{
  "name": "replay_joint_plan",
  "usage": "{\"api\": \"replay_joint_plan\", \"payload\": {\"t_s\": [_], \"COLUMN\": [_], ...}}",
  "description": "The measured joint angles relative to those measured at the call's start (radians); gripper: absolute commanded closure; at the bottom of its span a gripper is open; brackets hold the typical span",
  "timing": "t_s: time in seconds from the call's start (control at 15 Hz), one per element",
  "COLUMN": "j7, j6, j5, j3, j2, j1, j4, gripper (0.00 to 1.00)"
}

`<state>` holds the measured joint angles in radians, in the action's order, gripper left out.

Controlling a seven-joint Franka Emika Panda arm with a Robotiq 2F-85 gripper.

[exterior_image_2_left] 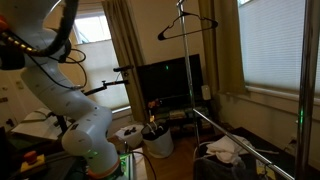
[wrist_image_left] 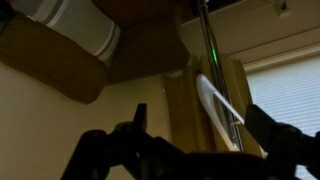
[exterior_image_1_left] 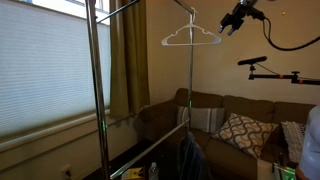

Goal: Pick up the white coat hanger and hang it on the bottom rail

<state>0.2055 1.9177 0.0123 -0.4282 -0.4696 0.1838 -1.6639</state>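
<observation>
The white coat hanger will hang on the rack's bottom bar (exterior_image_1_left: 150, 148), so my gripper will grip it by the bar at its end and leave the hook (exterior_image_1_left: 192, 15) free.
The white coat hanger (exterior_image_1_left: 164, 42) is high up by the top of the chrome rack's far pole, hook upward. It looks dark against the light in an exterior view (exterior_image_2_left: 186, 24). Its hook rests on the top rail. My gripper (exterior_image_1_left: 231, 22) is at the hanger's end. In the wrist view its two dark fingers (wrist_image_left: 200, 122) stand wide apart, with the hanger's white bar (wrist_image_left: 213, 95) between them. The gripper is open. The bottom rail (exterior_image_1_left: 150, 148) runs low between the poles and also shows in an exterior view (exterior_image_2_left: 240, 137).
The rack's near pole (exterior_image_1_left: 93, 90) stands by a window with blinds. A brown sofa (exterior_image_1_left: 215, 105) with a patterned cushion is behind the rack. A camera boom (exterior_image_1_left: 265, 64) sticks out near the gripper. A TV (exterior_image_2_left: 165, 85), a white bin (exterior_image_2_left: 157, 141) and a cloth pile (exterior_image_2_left: 222, 150) are near the robot's base.
</observation>
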Motion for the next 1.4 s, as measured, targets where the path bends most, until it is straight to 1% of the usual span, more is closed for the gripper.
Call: {"api": "replay_joint_plan", "payload": {"t_s": [0.07,0.13,0.2,0.27,0.33,0.6,0.67,0.8,0.87,1.13,1.4], "j7": [0.009,0.016,0.021,0.028,0.045,0.146,0.175,0.231,0.255,0.324,0.331], "j6": [-0.026,-0.052,-0.076,-0.094,-0.108,-0.136,-0.145,-0.162,-0.175,-0.229,-0.226], "j5": [-0.016,-0.027,-0.037,-0.050,-0.073,-0.178,-0.199,-0.235,-0.249,-0.284,-0.301], "j3": [0.000,-0.001,-0.005,-0.012,-0.023,-0.057,-0.060,-0.062,-0.062,-0.057,-0.037], "j2": [0.023,0.044,0.064,0.082,0.097,0.131,0.135,0.140,0.142,0.148,0.143], "j1": [-0.005,-0.007,-0.006,-0.006,-0.006,-0.007,-0.007,-0.010,-0.013,-0.030,-0.036], "j4": [0.017,0.033,0.051,0.069,0.083,0.113,0.118,0.124,0.128,0.148,0.152], "gripper": [0.06,0.11,0.18,0.34,0.44,0.74,0.83,0.97,1.00,0.98,0.98]}}
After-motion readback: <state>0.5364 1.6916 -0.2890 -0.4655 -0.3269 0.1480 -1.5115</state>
